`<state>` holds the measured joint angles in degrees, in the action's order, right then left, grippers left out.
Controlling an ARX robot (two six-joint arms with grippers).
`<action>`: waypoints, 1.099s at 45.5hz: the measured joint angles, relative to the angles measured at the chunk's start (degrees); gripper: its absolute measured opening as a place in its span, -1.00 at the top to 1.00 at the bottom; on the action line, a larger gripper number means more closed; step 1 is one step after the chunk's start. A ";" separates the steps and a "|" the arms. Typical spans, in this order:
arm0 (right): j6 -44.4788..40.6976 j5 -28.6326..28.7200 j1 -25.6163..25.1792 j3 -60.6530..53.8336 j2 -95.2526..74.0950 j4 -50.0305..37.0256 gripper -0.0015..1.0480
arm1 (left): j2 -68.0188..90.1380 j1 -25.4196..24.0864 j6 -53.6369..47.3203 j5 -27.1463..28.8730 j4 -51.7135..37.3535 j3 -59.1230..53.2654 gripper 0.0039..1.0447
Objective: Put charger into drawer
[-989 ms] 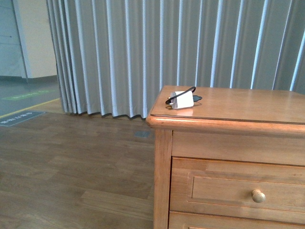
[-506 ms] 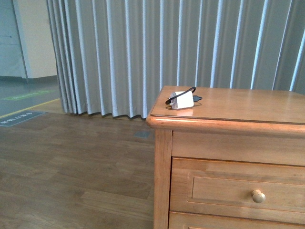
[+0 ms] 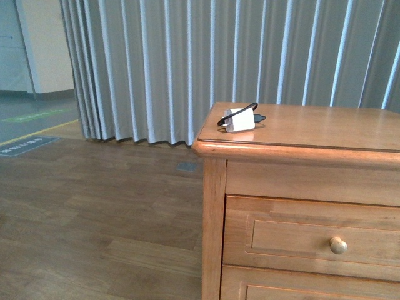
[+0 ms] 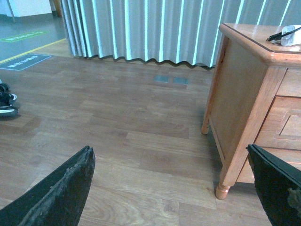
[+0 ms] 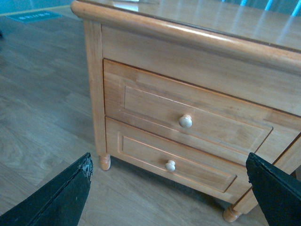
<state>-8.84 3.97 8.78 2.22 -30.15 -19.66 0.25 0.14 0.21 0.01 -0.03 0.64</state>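
My right gripper should grab the upper recessed-panel drawer (image 5: 150,107) by its round knob next. Then it can open the drawer for the charger.
The charger (image 3: 240,120), a small white plug block with a black cable looped over it, lies on the wooden cabinet's top near its left front corner; the left wrist view catches it too (image 4: 289,35). The drawer (image 3: 294,240) is shut, its round knob (image 3: 338,245) on a recessed panel. In the right wrist view the drawer (image 5: 155,106) faces my right gripper (image 5: 169,188), which hangs open and empty in front of the cabinet, low down. My left gripper (image 4: 171,188) is open and empty over the floor, left of the cabinet. Neither arm shows in the front view.
The shallower bottom drawer (image 5: 141,153) with its own knob (image 5: 170,165) sits below, also shut. Grey pleated curtains (image 3: 187,69) hang behind the cabinet. Wooden floor (image 4: 117,127) spreads to the left, with shoes (image 4: 7,101) at its far edge. The cabinet stands on turned feet (image 4: 222,190).
The cabinet and charger sit slightly higher in the front view, so the camera has shifted. The charger keeps its place on the cabinet top and the drawer stays shut.
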 joint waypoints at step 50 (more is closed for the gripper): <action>-0.20 -20.50 6.62 28.68 -82.14 -45.94 -0.84 | 0.00 0.00 0.00 0.00 0.00 0.00 -0.89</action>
<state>-9.04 -16.53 15.40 30.89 -112.29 -65.60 0.25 0.14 0.21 0.01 -0.03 0.64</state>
